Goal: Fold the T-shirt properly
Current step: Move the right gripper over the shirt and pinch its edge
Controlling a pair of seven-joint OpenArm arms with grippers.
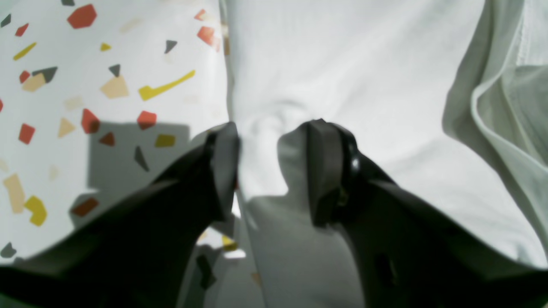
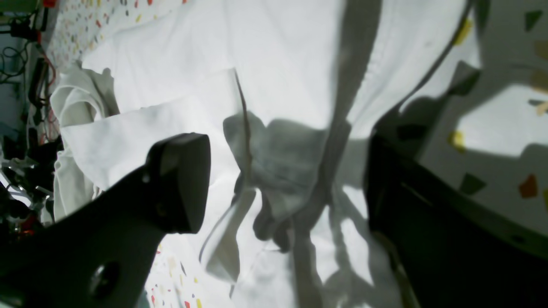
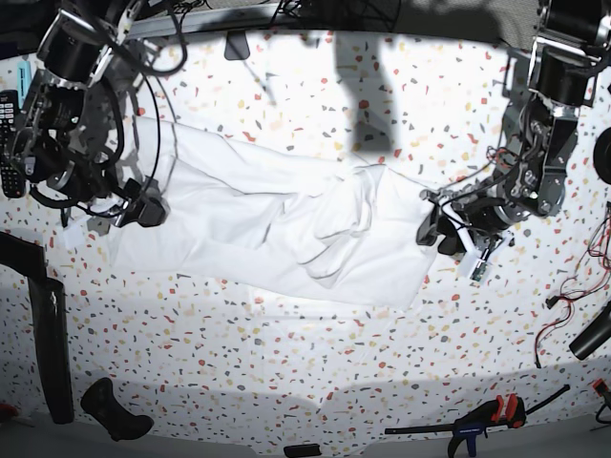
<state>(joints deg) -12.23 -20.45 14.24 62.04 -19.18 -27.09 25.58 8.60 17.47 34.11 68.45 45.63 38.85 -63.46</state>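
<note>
I should close my right gripper on the T-shirt now. Its fingers are on both sides of the wrinkled edge of the T-shirt, so they would hold the T-shirt.
The white T-shirt lies crumpled across the middle of the speckled table, with a bunched fold near its centre. My left gripper is at the shirt's right edge. In the left wrist view the left gripper is open, its fingers straddling the shirt's edge with puckered cloth between them. My right gripper is at the shirt's left edge. In the right wrist view the right gripper is wide open above the shirt's wrinkled folds and holds nothing.
A clamp with a red and blue handle lies at the front right. A black tool and a black bar are at the front left. Cables run along the right side. A remote is at the far left.
</note>
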